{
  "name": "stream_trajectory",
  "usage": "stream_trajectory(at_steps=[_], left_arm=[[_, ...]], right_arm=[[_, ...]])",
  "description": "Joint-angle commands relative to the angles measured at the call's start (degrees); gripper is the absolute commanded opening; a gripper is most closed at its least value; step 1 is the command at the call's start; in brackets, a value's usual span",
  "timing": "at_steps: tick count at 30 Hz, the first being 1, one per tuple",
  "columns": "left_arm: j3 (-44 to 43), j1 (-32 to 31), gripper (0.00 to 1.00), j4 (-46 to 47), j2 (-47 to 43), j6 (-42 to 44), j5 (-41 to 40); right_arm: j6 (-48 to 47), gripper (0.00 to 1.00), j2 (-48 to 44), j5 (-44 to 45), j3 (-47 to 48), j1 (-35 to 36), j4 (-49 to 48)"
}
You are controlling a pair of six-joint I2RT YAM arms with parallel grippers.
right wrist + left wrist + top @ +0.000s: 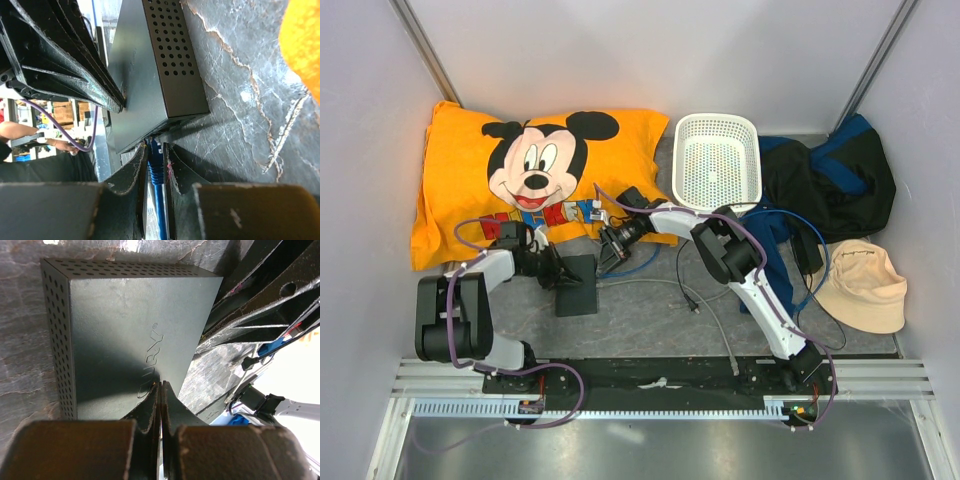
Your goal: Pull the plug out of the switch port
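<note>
The plug would come out if I pulled my right gripper now, because my right gripper is shut around the blue plug [601,275] and my left gripper is resting on the box [577,288].
The switch port [577,285] is a flat dark-grey box lying on the table in front of the left arm; its perforated side shows in both wrist views [125,330] [150,80]. My left gripper [161,385] [558,272] is shut, with its tips resting on the box's top face and nothing between them. The blue plug [154,156] sits in a socket on the box's narrow edge, and its blue cable [632,264] trails away. My right gripper [155,149] [612,243] is closed around that plug, one finger on each side of it.
An orange Mickey Mouse pillow [520,170] lies at the back left, close behind both grippers. A white basket [717,160], a dark bag [830,180] and a beige hat [865,285] sit to the right. A grey cable [705,305] crosses the table.
</note>
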State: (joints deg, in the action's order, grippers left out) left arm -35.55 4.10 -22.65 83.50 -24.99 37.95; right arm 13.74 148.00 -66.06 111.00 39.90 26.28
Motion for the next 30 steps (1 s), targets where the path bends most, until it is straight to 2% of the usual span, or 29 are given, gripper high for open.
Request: stream_trajectory(at_steps=[1,15,21,25,30], left_arm=[[1.7,-0.1,0.02,-1.3,3.8,1.6,-12.8],[0.3,-0.3,0.02,-3.4,5.8,1.2,-16.6],[0.0,-0.4,0.02,-3.7,6.2,1.1,-17.3],[0.0,-0.3,0.02,-3.0,5.9,1.7,-15.9],[-0.1,-0.9,0.02,-2.7,5.8,3.2,-12.3]], right_arm=[[-6.1,0.0,4.3,11.7,-5.5,-5.0,5.5],[-17.3,0.0,6.1,17.6,-4.7,-6.9,17.5],[-18.6,0.0,6.5,17.1,-3.7,-7.1,18.7],[-21.7,0.0,3.4,15.0,-2.3,-6.6,20.5],[-22.3,0.0,-4.3,13.1,6.9,-6.6,19.0]])
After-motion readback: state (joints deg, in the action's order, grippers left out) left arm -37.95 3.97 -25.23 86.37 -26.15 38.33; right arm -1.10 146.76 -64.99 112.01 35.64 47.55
